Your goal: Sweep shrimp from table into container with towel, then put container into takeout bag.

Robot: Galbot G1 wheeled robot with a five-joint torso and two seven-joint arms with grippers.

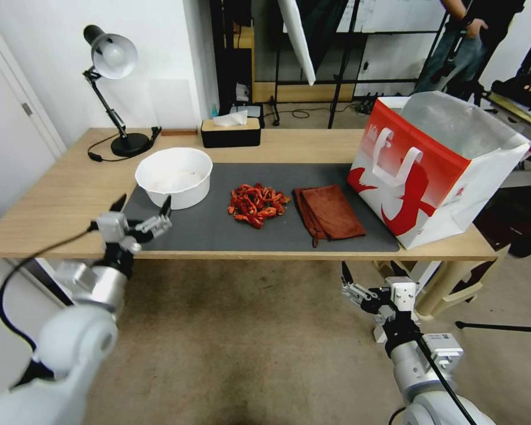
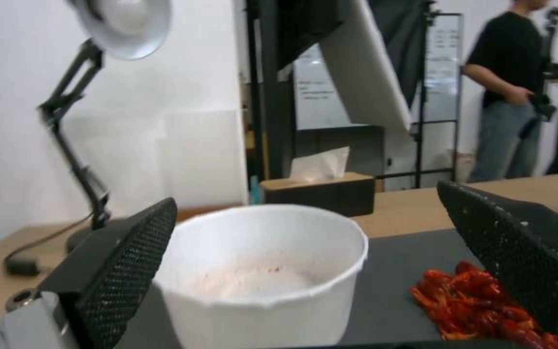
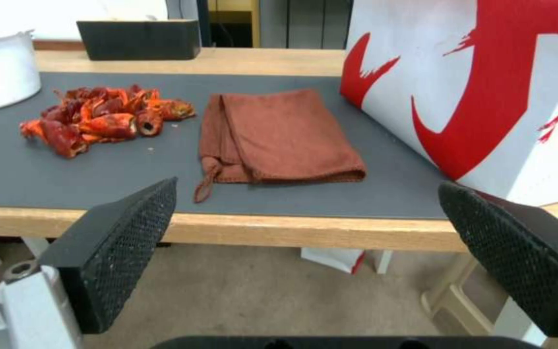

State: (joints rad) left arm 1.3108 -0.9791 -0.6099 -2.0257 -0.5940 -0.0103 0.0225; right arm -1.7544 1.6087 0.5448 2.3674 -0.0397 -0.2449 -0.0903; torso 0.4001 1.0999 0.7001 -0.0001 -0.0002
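My left gripper will next grab the white container by the thin side at its rim [image 1: 160,192], as its round body is wider than my open fingers.
The shrimp [image 1: 257,205] [image 3: 101,118] lie in a red-orange heap at the middle of the dark mat [image 1: 218,230] on the table [image 1: 71,195]. Left of them stands the white container [image 1: 174,176] [image 2: 259,271]. The rust-brown towel [image 1: 330,212] [image 3: 272,138] lies folded to their right. Beside it at the table's right end stands the red-and-white takeout bag [image 1: 436,165] [image 3: 486,82], mouth open. My left gripper [image 1: 144,203] [image 2: 305,194] hovers open just in front of the container. My right gripper [image 1: 370,271] [image 3: 308,184] is open, above and in front of the table edge, facing the towel.
A desk lamp [image 1: 115,59] stands at the back left of the table, its cord trailing on the wood. A black tissue box [image 1: 230,131] sits behind the mat at the back edge. Stands and racks fill the room behind. Bare floor lies in front of the table.
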